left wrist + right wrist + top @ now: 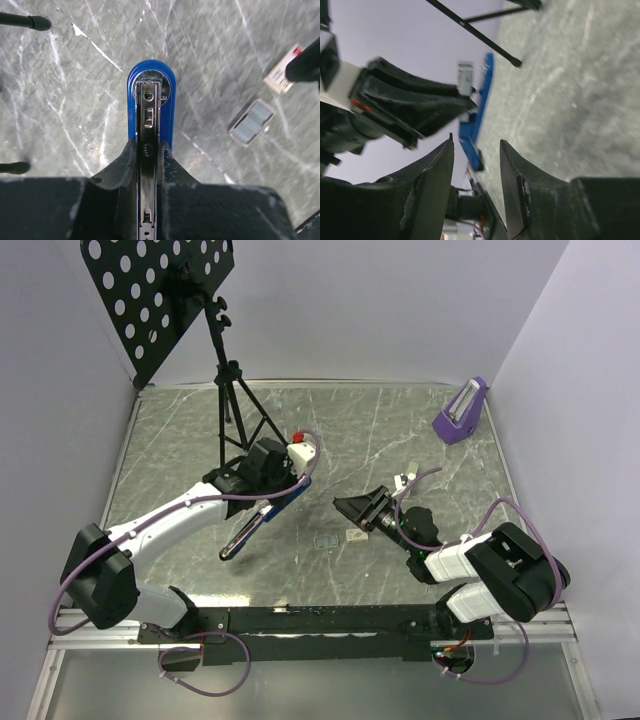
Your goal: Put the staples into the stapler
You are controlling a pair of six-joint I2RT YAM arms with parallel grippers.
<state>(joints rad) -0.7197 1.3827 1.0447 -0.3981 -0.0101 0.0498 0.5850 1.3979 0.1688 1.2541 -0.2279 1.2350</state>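
I should keep holding the stapler with my left gripper, and first lower it about 12 cm and move it about 3 cm back toward my base before letting go. The blue stapler [284, 503] is hanging above the flat table, so it would fall if I opened now.
My left gripper [148, 147] is shut on the blue stapler [150, 82], gripping its metal magazine rail [148, 117] from both sides. In the top view the stapler [284, 503] is held off the table, and its blue lid [243, 537] swings open down-left. The staples lie on the table to its right: a pale box with red print [281, 76] and a small grey tray of staples [252, 122], also seen in the top view as the box [356, 534] and the tray [325, 539]. My right gripper [476, 145] is open with nothing in it, hovering well above the table and pointing sideways toward the stapler.
A black music stand on a tripod [232, 390] stands at the back left; two of its feet [31, 22] reach near the stapler. A purple wedge-shaped object [461, 412] sits at the back right. White walls close in the marbled table [400, 440].
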